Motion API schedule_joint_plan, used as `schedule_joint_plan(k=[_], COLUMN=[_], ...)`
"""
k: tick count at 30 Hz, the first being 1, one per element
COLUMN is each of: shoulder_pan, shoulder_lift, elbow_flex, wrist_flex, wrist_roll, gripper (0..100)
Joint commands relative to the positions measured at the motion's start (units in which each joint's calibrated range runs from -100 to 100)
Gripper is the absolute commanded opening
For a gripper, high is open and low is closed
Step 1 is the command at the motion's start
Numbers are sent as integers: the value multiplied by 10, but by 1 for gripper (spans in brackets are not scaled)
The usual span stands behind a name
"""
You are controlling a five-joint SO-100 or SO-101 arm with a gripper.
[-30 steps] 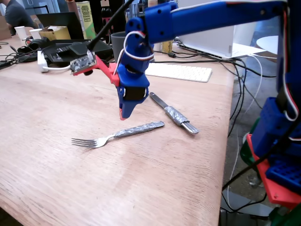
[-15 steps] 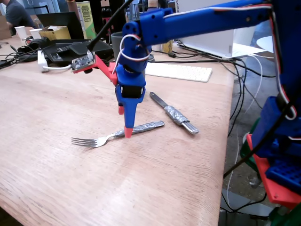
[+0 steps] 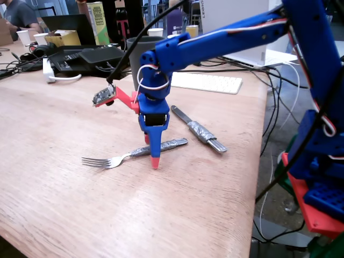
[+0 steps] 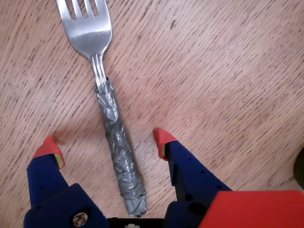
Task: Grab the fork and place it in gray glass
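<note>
I should next grab the fork by its taped handle [image 3: 171, 144]. Then I can stand the fork in the gray glass [image 3: 135, 59].
The fork [image 3: 131, 153] lies flat on the wooden table, tines pointing left in the fixed view, its handle wrapped in crinkled silvery tape [image 4: 118, 154]. My gripper [image 3: 152, 153] stands straight down over the taped handle, red tips at table level. In the wrist view the gripper [image 4: 104, 145] is open, one finger on each side of the handle, touching neither side. The gray glass [image 3: 135, 59] stands behind the arm toward the back of the table, partly hidden by it.
A tape-wrapped knife [image 3: 198, 129] lies just right of the fork's handle end. A white keyboard [image 3: 207, 82], cables, black devices and white paper cups [image 3: 24, 36] fill the back of the table. The table's right edge [image 3: 258, 177] is near.
The gripper has come down from above the table until its tips straddle the fork's handle. The arm has reached forward. The fork has not moved.
</note>
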Motion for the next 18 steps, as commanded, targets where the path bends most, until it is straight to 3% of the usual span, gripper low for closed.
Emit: schedule_joint_plan(k=[1, 5, 10, 18], shoulder_pan=[-1, -13, -18, -20], shoulder_lift=[22, 23, 23, 22], elbow_flex=[-71, -71, -64, -60], wrist_flex=[6, 6, 6, 7], wrist_roll=[0, 1, 2, 1], gripper=[42, 42, 0, 0])
